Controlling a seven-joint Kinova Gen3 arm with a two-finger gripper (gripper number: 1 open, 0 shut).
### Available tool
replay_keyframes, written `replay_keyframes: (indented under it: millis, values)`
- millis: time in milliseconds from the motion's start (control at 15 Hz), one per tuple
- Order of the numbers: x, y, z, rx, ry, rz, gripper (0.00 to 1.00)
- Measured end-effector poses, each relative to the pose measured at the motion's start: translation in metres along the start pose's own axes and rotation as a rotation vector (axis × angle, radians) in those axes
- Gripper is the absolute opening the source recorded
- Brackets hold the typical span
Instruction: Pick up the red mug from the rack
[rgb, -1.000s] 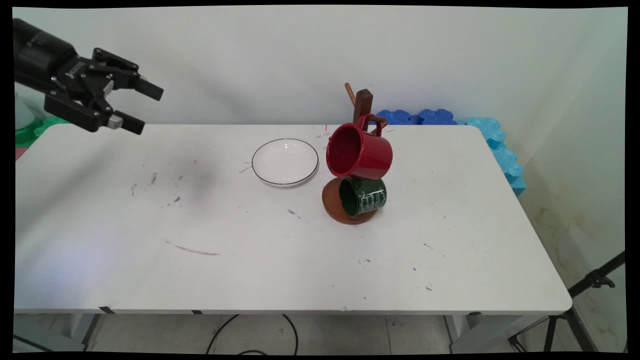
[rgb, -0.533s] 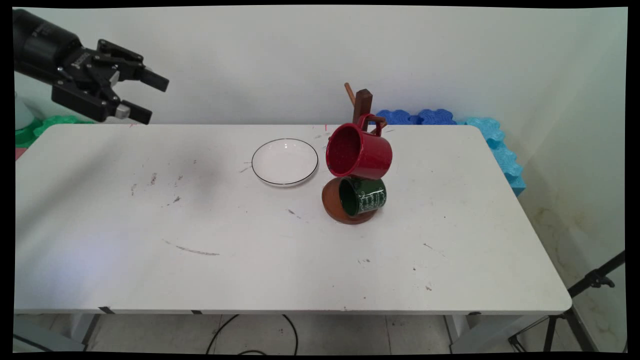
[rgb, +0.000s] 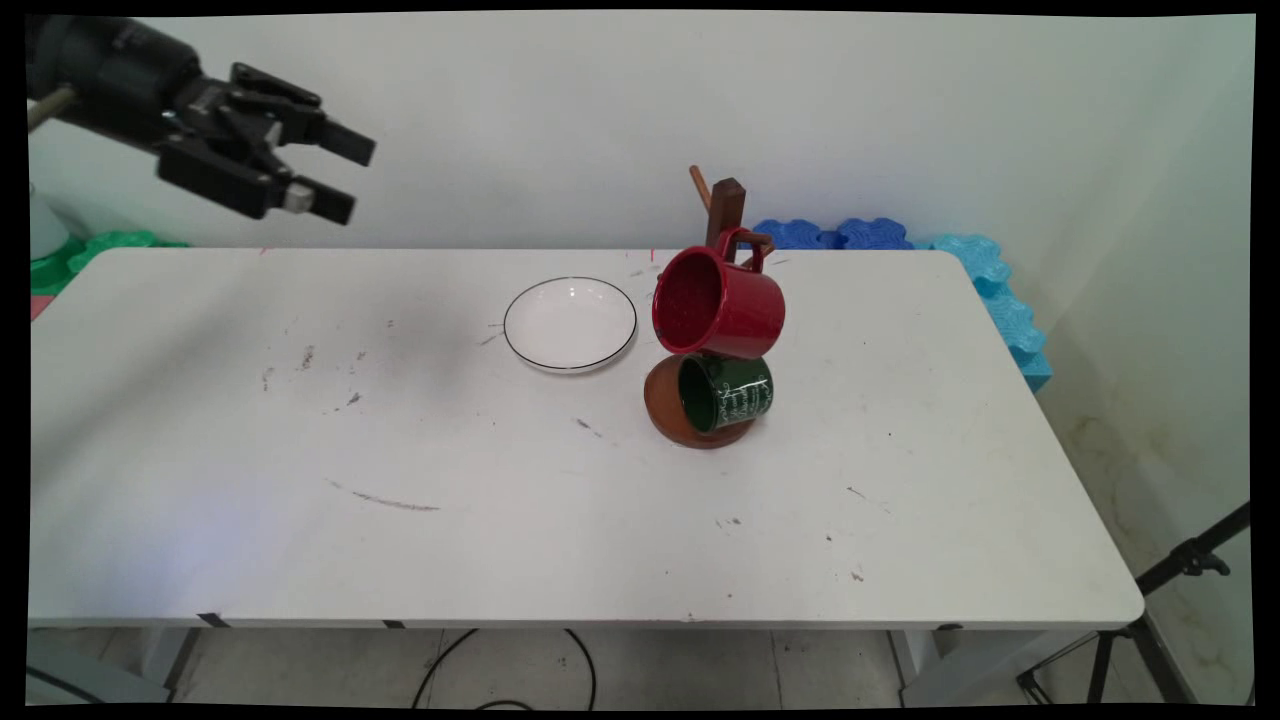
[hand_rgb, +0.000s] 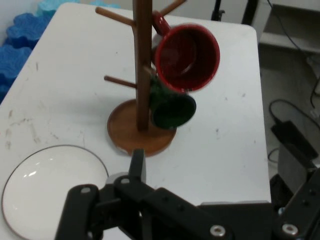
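I need to lift the red mug off the wooden mug tree (rgb: 727, 205) next, so my gripper should grab the mug by its open rim (rgb: 686, 300).
My black gripper (rgb: 345, 180) hangs open and empty in the air above the table's far left corner, pointing right. Nothing is in contact with it. Well to its right, a wooden mug tree (rgb: 727, 205) stands on a round base (rgb: 662, 405). A red mug (rgb: 720, 305) hangs from an upper peg and a dark green mug (rgb: 728, 392) hangs below it. A white plate (rgb: 570, 323) with a thin dark rim lies just left of the tree. The hand view looks down on the tree (hand_rgb: 142, 75), red mug (hand_rgb: 187, 57), green mug (hand_rgb: 172, 107) and plate (hand_rgb: 50, 187), with one finger (hand_rgb: 137, 162) rising before them.
The white table (rgb: 500, 520) carries scuff marks. Blue foam mats (rgb: 990, 290) lie behind its far right corner and green foam (rgb: 75, 255) lies at the far left. A black tripod (rgb: 1180, 570) stands at the right, and a cable (rgb: 500, 660) loops under the table.
The gripper has risen and travelled to the right, staying open. Mugs, tree and plate have not moved.
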Motion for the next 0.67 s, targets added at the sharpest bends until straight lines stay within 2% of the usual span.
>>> replay_keyframes:
  millis: [400,667]
  values:
    - [0.034,0.026,0.046,0.028,-0.019,-0.081,1.00]
    - [0.055,0.047,0.089,0.052,-0.059,-0.148,1.00]
